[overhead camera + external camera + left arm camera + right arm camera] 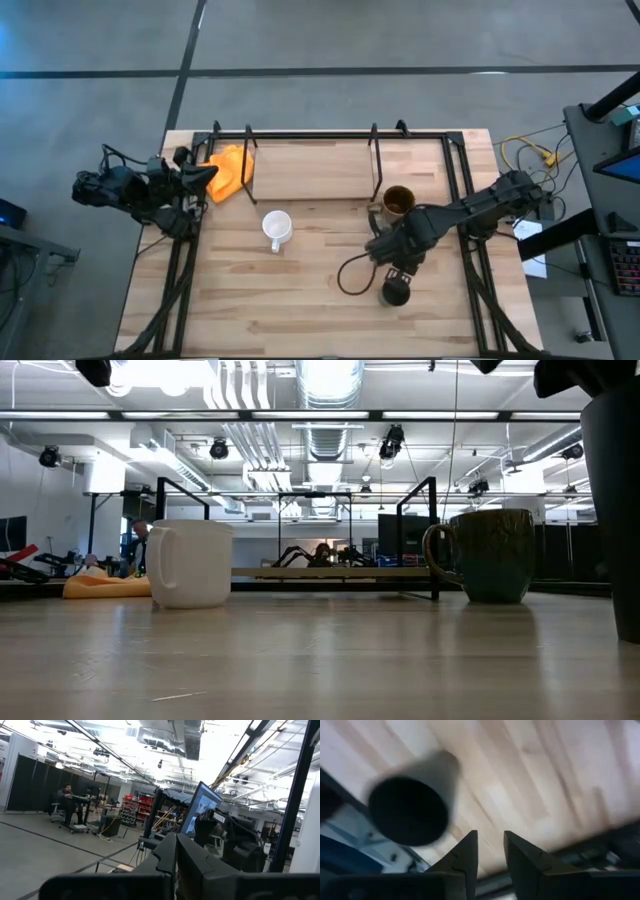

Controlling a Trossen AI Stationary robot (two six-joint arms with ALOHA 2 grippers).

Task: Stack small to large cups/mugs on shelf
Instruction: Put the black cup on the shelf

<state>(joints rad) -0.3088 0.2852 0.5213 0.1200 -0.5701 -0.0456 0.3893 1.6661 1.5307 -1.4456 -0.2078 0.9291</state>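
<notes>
My right gripper will next start the stack of cups on the shelf [310,170], so it will grab the small black cup by its side at the rim [396,283].
The small black cup [396,292] stands upright on the table near the front right. It also shows in the right wrist view [410,805] and at the right edge of the low view [615,510]. My right gripper [402,271] hovers just beside it on the far side, slightly open and empty [490,851]. The brown mug [398,202] stands on the table by the shelf's right end. The white mug [277,229] stands mid-table. The shelf [310,170], a light board in black rods, lies at the far side. My left gripper [205,172] is shut at the table's left edge.
An orange cloth [230,170] lies at the shelf's left end, beside my left gripper. A black cable loop [350,277] hangs from my right arm, left of the black cup. Black frame rails [470,250] run along both table sides.
</notes>
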